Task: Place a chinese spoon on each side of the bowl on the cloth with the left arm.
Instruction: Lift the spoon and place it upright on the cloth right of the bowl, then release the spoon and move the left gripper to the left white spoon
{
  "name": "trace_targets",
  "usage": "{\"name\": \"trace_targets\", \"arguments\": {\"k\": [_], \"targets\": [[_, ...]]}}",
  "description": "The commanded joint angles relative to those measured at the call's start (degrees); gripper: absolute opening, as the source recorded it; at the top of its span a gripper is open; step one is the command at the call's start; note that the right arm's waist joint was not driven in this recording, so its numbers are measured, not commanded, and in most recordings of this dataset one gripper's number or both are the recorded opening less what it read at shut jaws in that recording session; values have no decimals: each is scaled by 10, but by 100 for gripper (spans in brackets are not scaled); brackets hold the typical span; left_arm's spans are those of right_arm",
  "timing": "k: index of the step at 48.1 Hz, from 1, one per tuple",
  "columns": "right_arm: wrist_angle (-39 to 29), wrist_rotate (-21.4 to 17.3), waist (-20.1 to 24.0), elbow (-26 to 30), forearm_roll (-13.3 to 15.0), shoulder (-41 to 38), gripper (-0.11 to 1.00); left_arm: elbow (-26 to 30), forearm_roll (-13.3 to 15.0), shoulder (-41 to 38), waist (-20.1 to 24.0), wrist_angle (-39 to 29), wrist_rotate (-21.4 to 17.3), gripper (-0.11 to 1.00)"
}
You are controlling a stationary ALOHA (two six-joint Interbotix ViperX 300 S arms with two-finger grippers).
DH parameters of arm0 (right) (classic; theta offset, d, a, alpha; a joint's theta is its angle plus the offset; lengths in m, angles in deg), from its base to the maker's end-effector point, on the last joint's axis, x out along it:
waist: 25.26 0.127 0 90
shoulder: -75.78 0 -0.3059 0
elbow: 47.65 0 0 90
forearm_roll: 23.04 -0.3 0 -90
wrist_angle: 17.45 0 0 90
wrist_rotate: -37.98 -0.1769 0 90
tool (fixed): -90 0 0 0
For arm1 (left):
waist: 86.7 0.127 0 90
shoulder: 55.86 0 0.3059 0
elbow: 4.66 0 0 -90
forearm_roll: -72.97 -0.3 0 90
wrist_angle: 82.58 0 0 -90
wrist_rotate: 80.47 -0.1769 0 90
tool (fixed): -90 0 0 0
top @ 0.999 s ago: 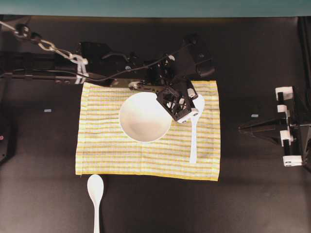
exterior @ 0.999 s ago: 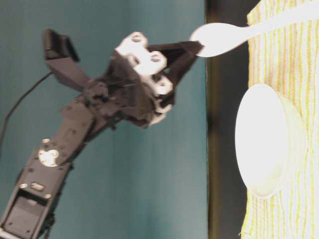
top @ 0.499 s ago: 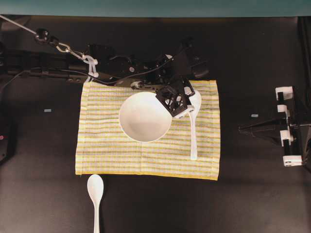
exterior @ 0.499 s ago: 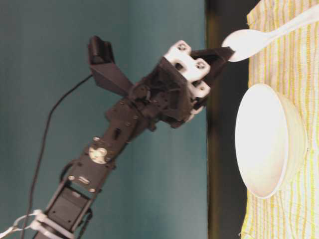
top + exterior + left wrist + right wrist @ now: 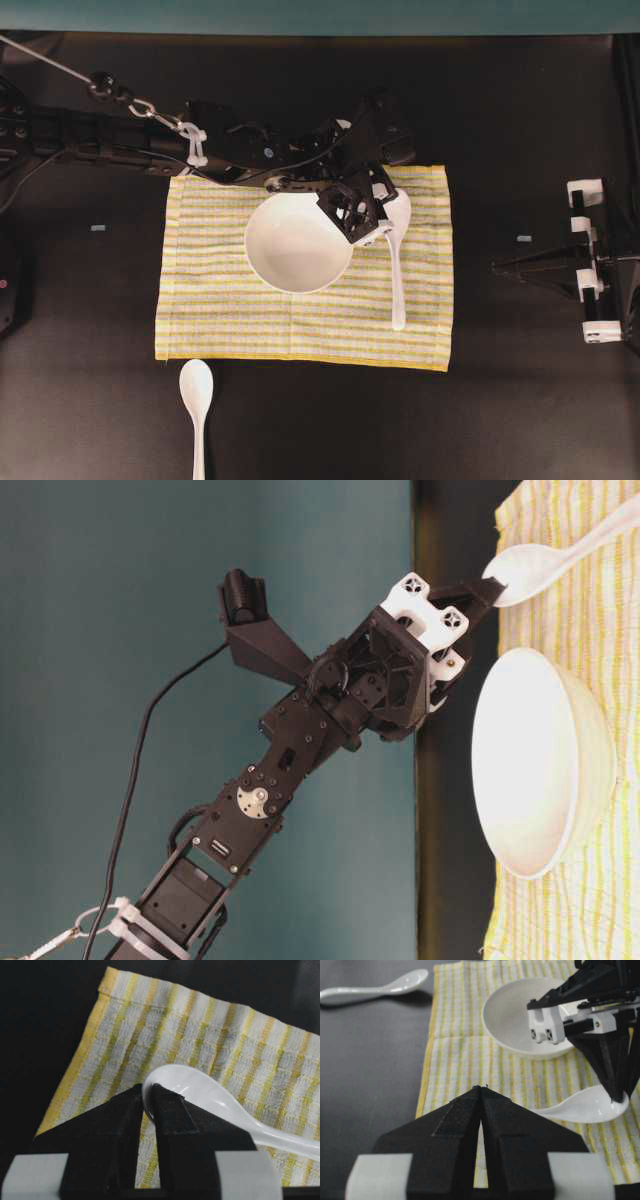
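Note:
My left gripper should release the spoon: its scoop sits low over the striped cloth [image 5: 220, 310] beside the bowl, so it would lie there.
The white bowl [image 5: 295, 245] stands in the middle of the striped cloth [image 5: 220, 310]. Right of the bowl, a white chinese spoon [image 5: 398, 290] lies along the cloth, handle toward the front. My left gripper [image 5: 387, 226] is shut on the rim of its scoop, which sits low over the cloth [image 5: 150, 1025]; the wrist view has the spoon [image 5: 210, 1095] pinched at my fingertips [image 5: 149, 1091]. A second spoon [image 5: 196, 395] lies on the black table off the cloth's front left corner. My right gripper [image 5: 497, 265] rests at the far right, shut and empty [image 5: 481, 1089].
The left arm [image 5: 230, 150] stretches across the back edge of the cloth from the left. Two small tape marks [image 5: 97, 228] [image 5: 523, 238] lie on the black table. A teal wall [image 5: 320, 15] runs along the back.
My left gripper has come down with the spoon. The scoop end dropped from well above the table to just over the cloth, and the arm stretched lower.

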Motion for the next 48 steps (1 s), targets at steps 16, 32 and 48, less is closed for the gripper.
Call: {"name": "trace_targets", "arguments": {"k": [16,32,48], "targets": [[4,-4,0,3,-1,-2,0,-4,-2,2,-4,6,-3,51],[3,-4,0,0,-1,1,0,-11,-2,33,-11,29,2,84],[-17,-4,0,0,-1,24,0,-147,-3,231,-93,-49,31,84]]}}
